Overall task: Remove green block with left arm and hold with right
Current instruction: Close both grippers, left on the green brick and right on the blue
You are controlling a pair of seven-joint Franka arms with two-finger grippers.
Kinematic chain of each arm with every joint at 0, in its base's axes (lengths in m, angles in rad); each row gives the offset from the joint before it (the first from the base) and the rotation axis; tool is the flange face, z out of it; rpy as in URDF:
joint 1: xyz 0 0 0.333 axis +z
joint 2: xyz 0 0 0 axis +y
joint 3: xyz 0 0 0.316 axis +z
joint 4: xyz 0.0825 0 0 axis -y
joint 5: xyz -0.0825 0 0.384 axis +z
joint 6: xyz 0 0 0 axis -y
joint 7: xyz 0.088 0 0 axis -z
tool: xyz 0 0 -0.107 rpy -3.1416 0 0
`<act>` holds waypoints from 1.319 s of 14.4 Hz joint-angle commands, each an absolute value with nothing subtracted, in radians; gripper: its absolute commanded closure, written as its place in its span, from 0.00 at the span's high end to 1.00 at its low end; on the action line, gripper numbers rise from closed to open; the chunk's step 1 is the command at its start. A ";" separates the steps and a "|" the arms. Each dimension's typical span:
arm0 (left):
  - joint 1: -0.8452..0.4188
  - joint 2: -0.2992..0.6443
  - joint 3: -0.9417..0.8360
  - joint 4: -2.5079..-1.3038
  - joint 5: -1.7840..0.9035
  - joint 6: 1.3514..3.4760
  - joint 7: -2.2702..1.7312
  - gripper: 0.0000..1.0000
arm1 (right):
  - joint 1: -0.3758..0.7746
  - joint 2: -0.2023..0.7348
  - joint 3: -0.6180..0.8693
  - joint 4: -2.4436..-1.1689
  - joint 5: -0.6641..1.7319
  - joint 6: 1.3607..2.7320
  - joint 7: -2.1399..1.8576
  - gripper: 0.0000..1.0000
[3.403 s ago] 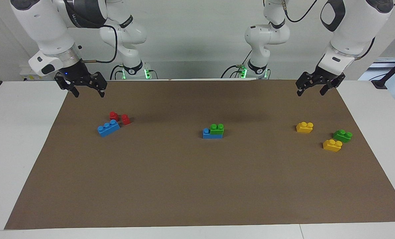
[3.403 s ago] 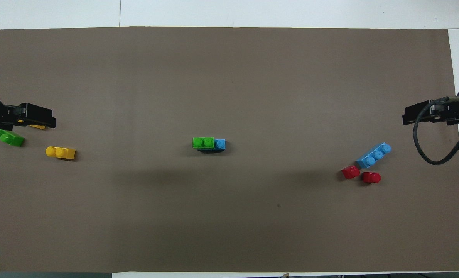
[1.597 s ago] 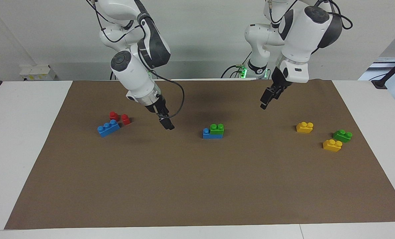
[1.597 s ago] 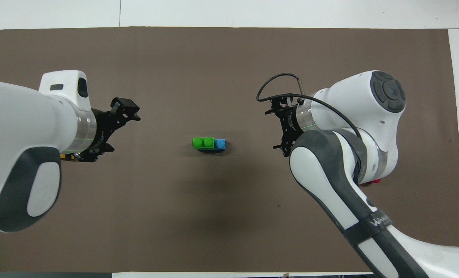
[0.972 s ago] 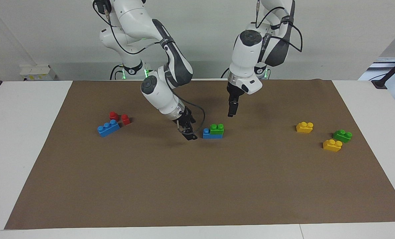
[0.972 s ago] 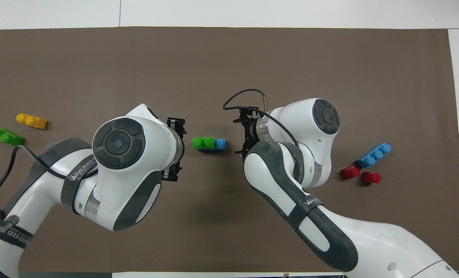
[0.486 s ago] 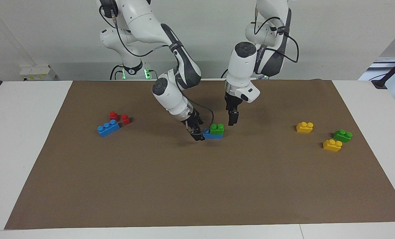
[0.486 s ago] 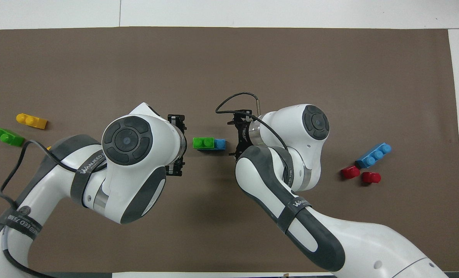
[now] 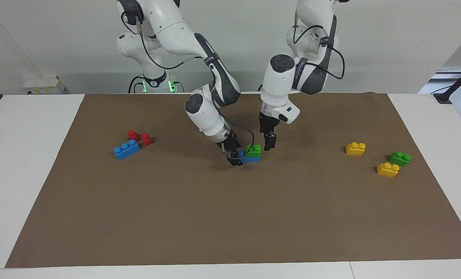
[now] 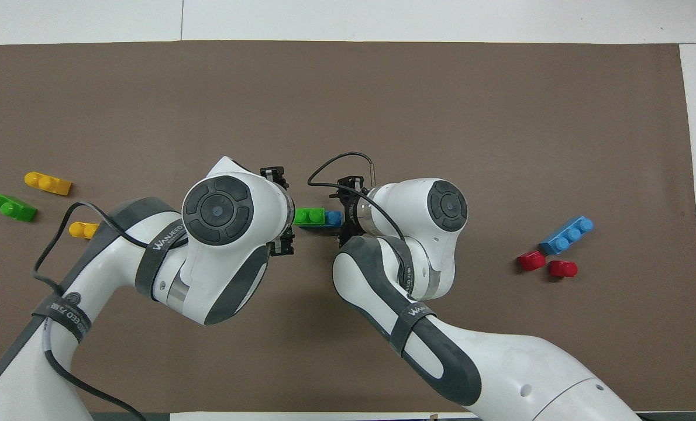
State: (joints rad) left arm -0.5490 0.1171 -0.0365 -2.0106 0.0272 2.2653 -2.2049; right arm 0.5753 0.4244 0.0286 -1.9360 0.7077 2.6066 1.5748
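The blue brick should next be grabbed by its bare end (image 10: pixel 333 218) with my right gripper, so that the green block (image 10: pixel 309 216) can come off.
A green block (image 9: pixel 253 148) with two studs sits on one end of a blue brick (image 9: pixel 250 158) at the middle of the brown mat; it also shows in the overhead view (image 10: pixel 309 216), with one blue stud (image 10: pixel 333 218) bare beside it. My left gripper (image 9: pixel 268 144) is open and raised above the mat, close beside the green block on the left arm's side. My right gripper (image 9: pixel 236 159) is open at the blue brick's bare end, down near the mat. From above, the left gripper (image 10: pixel 286 211) and right gripper (image 10: pixel 343 211) flank the stack.
A second green block (image 9: pixel 399 158) and two yellow bricks (image 9: pixel 355 148) (image 9: pixel 387 169) lie toward the left arm's end. A blue three-stud brick (image 9: pixel 126 149) and two red pieces (image 9: pixel 133 135) (image 9: pixel 147 139) lie toward the right arm's end.
Both arms have swung in from the mat's ends and come down at the central stack. In the last half second each gripper has closed the gap to the bricks. The bricks have not moved.
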 commanded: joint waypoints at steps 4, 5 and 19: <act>-0.594 0.179 -0.023 -2.005 0.051 2.310 -2.263 1.00 | 0.581 0.431 0.026 -1.934 0.735 2.629 1.569 0.00; -0.604 0.183 -0.023 -2.005 0.055 2.310 -2.270 1.00 | 0.581 0.431 0.026 -1.934 0.735 2.629 1.571 0.00; -0.614 0.245 -0.025 -1.994 0.150 2.350 -2.313 0.00 | 0.580 0.431 0.026 -1.937 0.735 2.638 1.571 0.00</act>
